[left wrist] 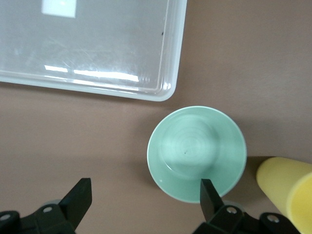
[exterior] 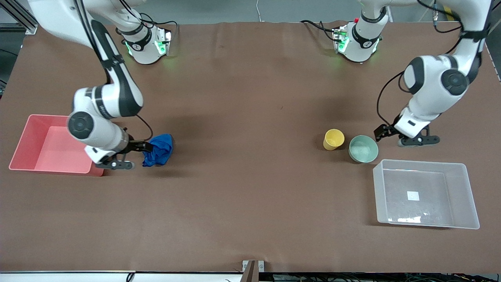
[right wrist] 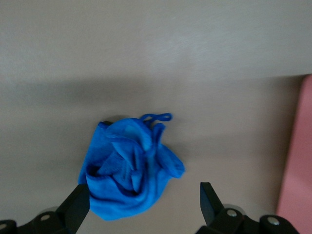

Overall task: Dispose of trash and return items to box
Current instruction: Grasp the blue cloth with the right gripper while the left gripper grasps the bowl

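Observation:
It isn't time to close my right gripper on the blue cloth yet. The cloth is mostly beyond the fingers in the right wrist view, so my right gripper should first move down about 5 cm toward it.
The trash, a blue cloth wad (exterior: 158, 150), lies on the brown table beside the pink bin. My right gripper (exterior: 131, 156) is open and low over the cloth's edge, on the bin's side. In the right wrist view the cloth (right wrist: 129, 175) lies partly between the open fingers of the gripper (right wrist: 144, 202), close to one of them. The yellow cup (exterior: 333, 139) and mint-green bowl (exterior: 363, 149) stand side by side near the clear box (exterior: 426, 164). My left gripper (exterior: 401, 139) is open beside the bowl. In the left wrist view (left wrist: 145, 197) one fingertip (left wrist: 208, 192) overlaps the bowl's (left wrist: 195, 146) rim.
The pink bin (exterior: 23, 143) stands at the right arm's end of the table and shows in the right wrist view (right wrist: 297, 165). The clear box holds only its white label (exterior: 413, 195); its corner (left wrist: 165, 92) lies close to the bowl. The cup (left wrist: 287, 192) stands beside the bowl.

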Controlling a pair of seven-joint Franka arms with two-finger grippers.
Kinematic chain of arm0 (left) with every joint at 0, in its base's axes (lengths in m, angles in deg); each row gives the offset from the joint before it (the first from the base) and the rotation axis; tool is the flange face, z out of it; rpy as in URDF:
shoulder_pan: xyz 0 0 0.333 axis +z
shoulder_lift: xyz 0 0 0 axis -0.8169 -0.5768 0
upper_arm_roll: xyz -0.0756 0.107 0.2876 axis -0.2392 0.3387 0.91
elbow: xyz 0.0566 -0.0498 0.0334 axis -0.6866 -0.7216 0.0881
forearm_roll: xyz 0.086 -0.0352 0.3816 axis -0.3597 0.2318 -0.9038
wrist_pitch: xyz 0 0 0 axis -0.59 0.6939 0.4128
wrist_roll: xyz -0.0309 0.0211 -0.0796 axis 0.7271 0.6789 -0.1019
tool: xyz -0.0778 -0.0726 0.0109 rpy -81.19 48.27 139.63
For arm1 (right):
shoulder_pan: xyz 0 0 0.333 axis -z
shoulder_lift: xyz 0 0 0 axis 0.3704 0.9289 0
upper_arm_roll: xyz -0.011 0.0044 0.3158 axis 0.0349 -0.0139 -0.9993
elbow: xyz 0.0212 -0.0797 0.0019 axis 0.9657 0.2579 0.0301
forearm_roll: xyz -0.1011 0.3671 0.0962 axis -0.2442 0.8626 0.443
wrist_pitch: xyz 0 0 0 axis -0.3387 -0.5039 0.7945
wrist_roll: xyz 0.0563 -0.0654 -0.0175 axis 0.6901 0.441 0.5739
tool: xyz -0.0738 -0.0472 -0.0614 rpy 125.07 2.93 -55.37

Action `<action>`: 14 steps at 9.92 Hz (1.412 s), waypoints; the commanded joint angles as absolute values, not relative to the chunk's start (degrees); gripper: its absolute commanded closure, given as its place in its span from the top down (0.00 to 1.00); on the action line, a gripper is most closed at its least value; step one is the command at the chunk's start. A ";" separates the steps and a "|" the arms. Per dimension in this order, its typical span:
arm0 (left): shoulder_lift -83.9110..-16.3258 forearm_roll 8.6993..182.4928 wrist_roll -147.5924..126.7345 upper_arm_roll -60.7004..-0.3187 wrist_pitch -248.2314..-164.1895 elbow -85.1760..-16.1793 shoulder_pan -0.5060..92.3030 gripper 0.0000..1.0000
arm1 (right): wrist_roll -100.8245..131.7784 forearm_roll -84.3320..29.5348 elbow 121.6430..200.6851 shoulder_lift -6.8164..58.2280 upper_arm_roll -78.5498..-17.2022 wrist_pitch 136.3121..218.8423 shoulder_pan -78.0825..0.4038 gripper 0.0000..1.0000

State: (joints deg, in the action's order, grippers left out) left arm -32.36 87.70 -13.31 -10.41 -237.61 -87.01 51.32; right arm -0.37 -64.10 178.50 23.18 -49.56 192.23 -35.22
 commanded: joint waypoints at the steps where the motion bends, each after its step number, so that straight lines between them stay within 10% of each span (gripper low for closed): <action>1: -40.03 86.69 -12.84 -10.25 -243.27 -87.02 51.17 0.98 | -0.98 -64.07 180.26 25.35 -49.02 197.37 -36.68 1.00; 3: -43.20 86.69 -11.62 -10.34 -247.24 -87.02 51.08 0.90 | -0.89 -64.07 180.88 26.67 -49.02 199.41 -37.03 1.00; 5: -44.88 86.69 -9.76 -10.43 -249.09 -87.02 50.82 0.32 | -0.98 -63.98 182.10 27.90 -49.11 202.39 -36.95 1.00; 7: -44.80 86.69 -10.98 -10.43 -249.01 -87.28 50.82 0.00 | -1.07 -63.98 185.00 28.08 -49.11 205.56 -37.73 0.94; 10: -39.73 86.69 -11.60 -10.43 -248.48 -90.61 50.99 0.00 | -1.16 -63.81 184.58 27.99 -49.11 204.87 -37.21 0.11; 14: -26.44 86.69 -14.76 -9.82 -228.58 -86.36 51.26 0.00 | -0.19 -63.37 175.64 27.47 -49.02 190.78 -34.67 0.03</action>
